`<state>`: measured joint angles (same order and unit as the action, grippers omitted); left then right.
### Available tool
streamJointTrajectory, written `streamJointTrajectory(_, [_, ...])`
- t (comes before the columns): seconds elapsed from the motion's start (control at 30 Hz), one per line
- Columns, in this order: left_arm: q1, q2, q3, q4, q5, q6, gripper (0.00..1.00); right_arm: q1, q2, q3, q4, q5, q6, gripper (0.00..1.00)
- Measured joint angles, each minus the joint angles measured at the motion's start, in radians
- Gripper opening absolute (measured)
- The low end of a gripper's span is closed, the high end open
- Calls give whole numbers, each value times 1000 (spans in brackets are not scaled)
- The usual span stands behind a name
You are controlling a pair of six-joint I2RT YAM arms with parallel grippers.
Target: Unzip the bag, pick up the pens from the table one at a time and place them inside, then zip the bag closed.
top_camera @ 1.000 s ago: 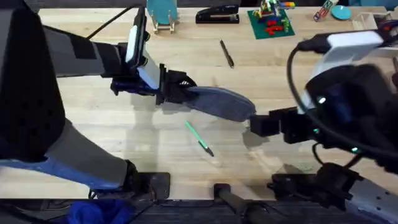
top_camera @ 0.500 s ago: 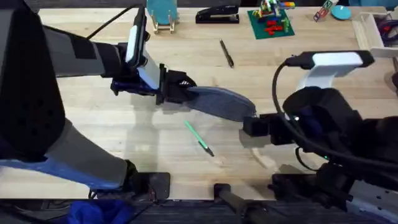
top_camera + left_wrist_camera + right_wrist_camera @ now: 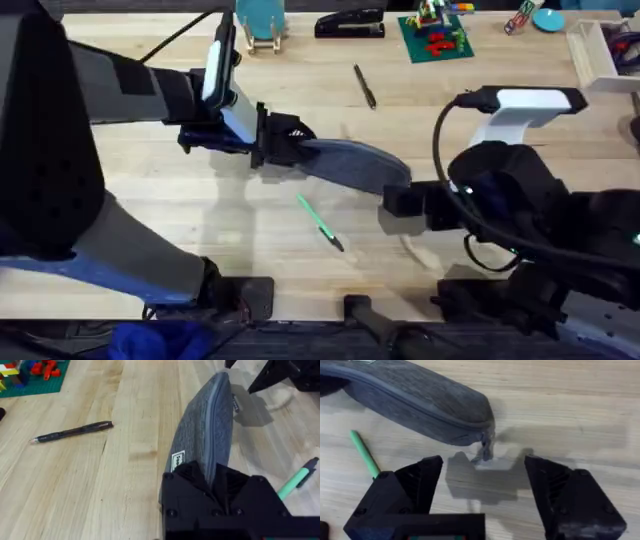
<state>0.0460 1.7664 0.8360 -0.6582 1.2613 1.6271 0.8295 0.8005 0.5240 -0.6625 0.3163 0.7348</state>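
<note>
The right gripper next needs to grab the zipper tab at its loose end [image 3: 486, 450] to unzip the bag. That end hangs loose from the bag's rounded body [image 3: 427, 402].
The blue-grey bag [image 3: 350, 165] lies slanted mid-table, zipper shut. My left gripper [image 3: 285, 142] is shut on its left end; in the left wrist view that end of the bag [image 3: 205, 425] runs in between the black fingers [image 3: 215, 485]. My right gripper [image 3: 392, 203] sits just off the bag's right end, open. In the right wrist view the zipper pull tab [image 3: 485, 450] hangs from the bag [image 3: 415, 397], just ahead of the gap between the two spread fingers [image 3: 405, 485]. The green pen [image 3: 320, 222] lies in front of the bag. The black pen [image 3: 364, 85] lies behind it.
A black stapler [image 3: 350, 22], a green plate of toy bricks [image 3: 435, 35] and a teal stand [image 3: 260, 20] line the far edge. A wooden tray [image 3: 600, 50] sits at the far right. Bare wood stretches around the pens.
My right arm has swung left and brought its open gripper up to the bag's right end. The left gripper, bag and pens have stayed put.
</note>
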Motion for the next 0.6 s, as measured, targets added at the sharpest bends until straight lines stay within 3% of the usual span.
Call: streamJointTrajectory(0.6, [0,0,0,0,0,0,43,0,47,-3,56,0,108,997])
